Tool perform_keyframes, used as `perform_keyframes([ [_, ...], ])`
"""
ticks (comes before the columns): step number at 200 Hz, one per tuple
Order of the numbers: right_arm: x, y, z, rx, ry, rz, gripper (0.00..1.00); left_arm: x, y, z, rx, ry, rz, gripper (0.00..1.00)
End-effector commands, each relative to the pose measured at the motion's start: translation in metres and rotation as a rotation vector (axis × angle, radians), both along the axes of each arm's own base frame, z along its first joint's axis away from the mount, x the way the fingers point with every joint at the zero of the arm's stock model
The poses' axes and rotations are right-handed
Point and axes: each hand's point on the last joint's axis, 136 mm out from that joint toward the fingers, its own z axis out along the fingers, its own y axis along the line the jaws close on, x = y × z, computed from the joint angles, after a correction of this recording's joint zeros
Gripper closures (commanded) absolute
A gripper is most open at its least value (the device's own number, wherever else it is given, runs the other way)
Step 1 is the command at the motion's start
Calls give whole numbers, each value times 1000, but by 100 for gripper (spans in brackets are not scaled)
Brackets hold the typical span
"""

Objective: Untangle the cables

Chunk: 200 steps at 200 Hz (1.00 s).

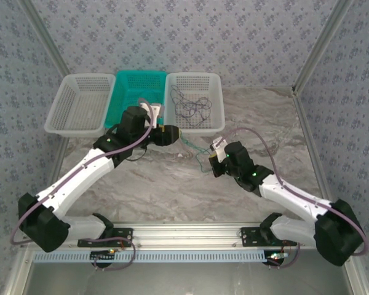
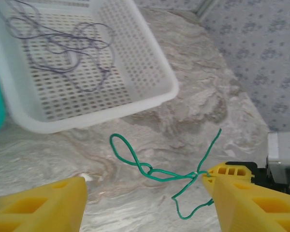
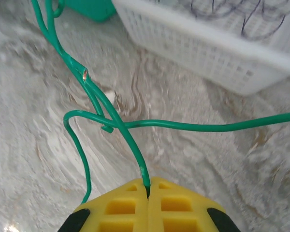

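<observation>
The left gripper should next grab the green cable [image 2: 157, 175] by its free loop [image 2: 123, 148], on the other side of the crossing from the right gripper, so that both grippers can pull the tangle apart.
A thin green cable [image 2: 157, 175] [image 1: 195, 150] with a loose knotted loop hangs just above the marble tabletop, held by my right gripper alone. My left gripper [image 2: 145, 180] is open and wide. The cable's twisted crossing is beyond the tip of its right finger [image 2: 232, 186], by the tips of my right gripper; the left finger [image 2: 48, 203] is clear of it. My right gripper [image 3: 146, 187] is shut on one end of the green cable [image 3: 117, 123], which loops and crosses itself just ahead of the pads. Dark purple-grey cables [image 2: 67, 53] lie tangled in the right white basket [image 1: 216, 92].
Three baskets stand in a row at the back: a white one on the left [image 1: 58, 110], a teal one in the middle [image 1: 120, 92] and the white one on the right [image 3: 208, 46]. Marble tabletop [image 1: 172, 190] lies in front of them. Patterned walls enclose the table.
</observation>
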Motion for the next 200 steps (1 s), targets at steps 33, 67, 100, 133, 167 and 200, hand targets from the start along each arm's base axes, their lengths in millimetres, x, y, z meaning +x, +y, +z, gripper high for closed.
perform_keyframes([
  [33,10,-2,45,257,27,-33,100,-12,-38,41,-280,-36,-165,27],
  [67,12,6,66,436,75,-9,100,-10,-43,28,-342,14,-157,26],
  [100,7,19,82,522,99,45,100,0,-55,13,-406,67,-142,26],
  [133,3,23,84,528,107,59,100,7,-68,19,-461,73,-178,27],
  [167,2,28,90,560,108,68,100,9,-81,21,-514,89,-207,41],
  [200,4,30,85,560,131,57,100,16,-79,12,-507,112,-149,86],
])
